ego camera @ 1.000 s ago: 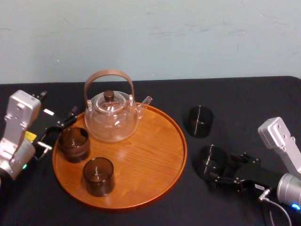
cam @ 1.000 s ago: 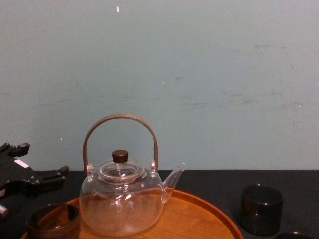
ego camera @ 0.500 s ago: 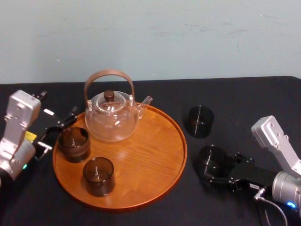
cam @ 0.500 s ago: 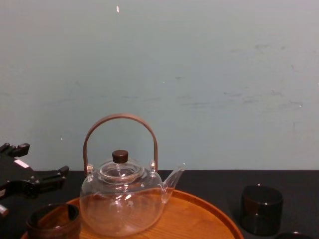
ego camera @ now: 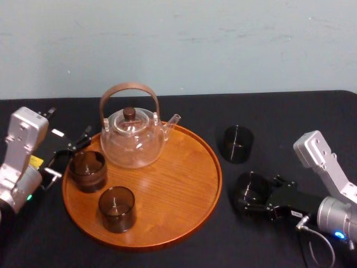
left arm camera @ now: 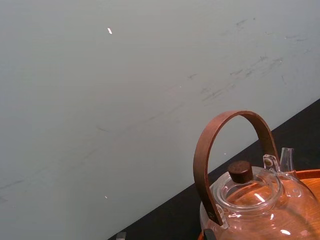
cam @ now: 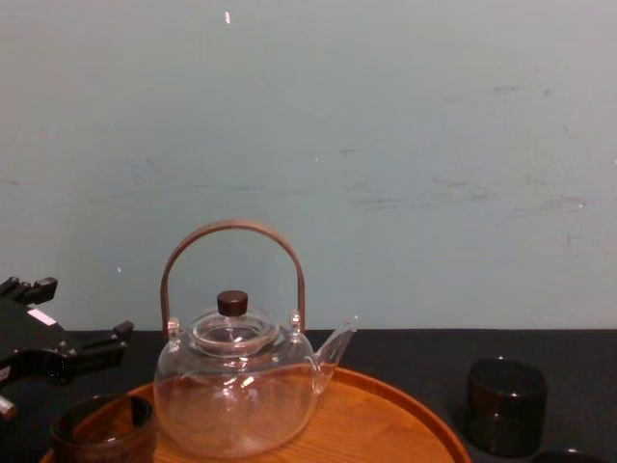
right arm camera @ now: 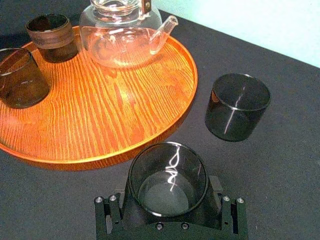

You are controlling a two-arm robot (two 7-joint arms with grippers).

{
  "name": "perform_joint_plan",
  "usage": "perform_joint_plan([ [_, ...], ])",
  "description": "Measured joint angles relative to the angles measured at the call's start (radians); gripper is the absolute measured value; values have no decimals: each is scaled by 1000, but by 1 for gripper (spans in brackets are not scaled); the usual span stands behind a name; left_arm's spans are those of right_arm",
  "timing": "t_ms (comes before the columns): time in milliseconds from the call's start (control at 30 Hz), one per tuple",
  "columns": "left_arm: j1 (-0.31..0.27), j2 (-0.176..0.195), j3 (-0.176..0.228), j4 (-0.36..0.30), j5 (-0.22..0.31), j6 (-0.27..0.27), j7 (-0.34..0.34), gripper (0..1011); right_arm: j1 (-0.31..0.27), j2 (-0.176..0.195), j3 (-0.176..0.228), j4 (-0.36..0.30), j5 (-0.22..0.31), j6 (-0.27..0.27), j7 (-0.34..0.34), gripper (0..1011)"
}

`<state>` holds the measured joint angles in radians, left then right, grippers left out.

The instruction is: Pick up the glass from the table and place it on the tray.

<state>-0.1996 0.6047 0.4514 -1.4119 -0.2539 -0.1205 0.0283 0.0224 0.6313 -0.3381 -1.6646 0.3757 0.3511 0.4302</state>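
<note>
The brown-tinted glass needs to be set upright on the round wooden tray (right arm camera: pixel 120 112), so my right gripper should next grab the glass by its round body (right arm camera: pixel 167 197).
A dark smoky glass (ego camera: pixel 249 190) stands on the black table just right of the round wooden tray (ego camera: pixel 184 184). My right gripper (ego camera: pixel 252 199) reaches in from the right, open, its fingers on either side of that glass. The right wrist view has the glass (right arm camera: pixel 168 176) sitting inside the gripper's (right arm camera: pixel 168 200) mouth, with the tray (right arm camera: pixel 115 110) beyond it. A second dark glass (ego camera: pixel 238 144) stands farther back on the table. My left gripper (ego camera: pixel 67 155) rests open at the tray's left edge, holding nothing.
On the tray stand a glass teapot (ego camera: pixel 134 139) with a brown hoop handle and two dark glasses (ego camera: pixel 87 170) (ego camera: pixel 116 208). The tray's right half is bare wood. A pale wall runs behind the table.
My right gripper has slid left along the table and now has the near glass between its fingers. The glass, tray and left arm have not moved.
</note>
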Motion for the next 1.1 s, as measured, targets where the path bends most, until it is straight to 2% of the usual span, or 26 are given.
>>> perform_joint_plan([
  [400, 0, 0, 0, 0, 0, 0, 0, 1001, 42, -10, -30, 25, -6, 0, 8, 1002],
  [800, 0, 0, 0, 0, 0, 0, 0, 1001, 40, -10, -27, 25, -7, -1, 8, 1002],
  [967, 0, 0, 0, 0, 0, 0, 0, 1001, 40, -10, -26, 24, -7, -1, 7, 905],
  [1100, 0, 0, 0, 0, 0, 0, 0, 1001, 40, -10, -26, 24, -7, -1, 7, 904],
])
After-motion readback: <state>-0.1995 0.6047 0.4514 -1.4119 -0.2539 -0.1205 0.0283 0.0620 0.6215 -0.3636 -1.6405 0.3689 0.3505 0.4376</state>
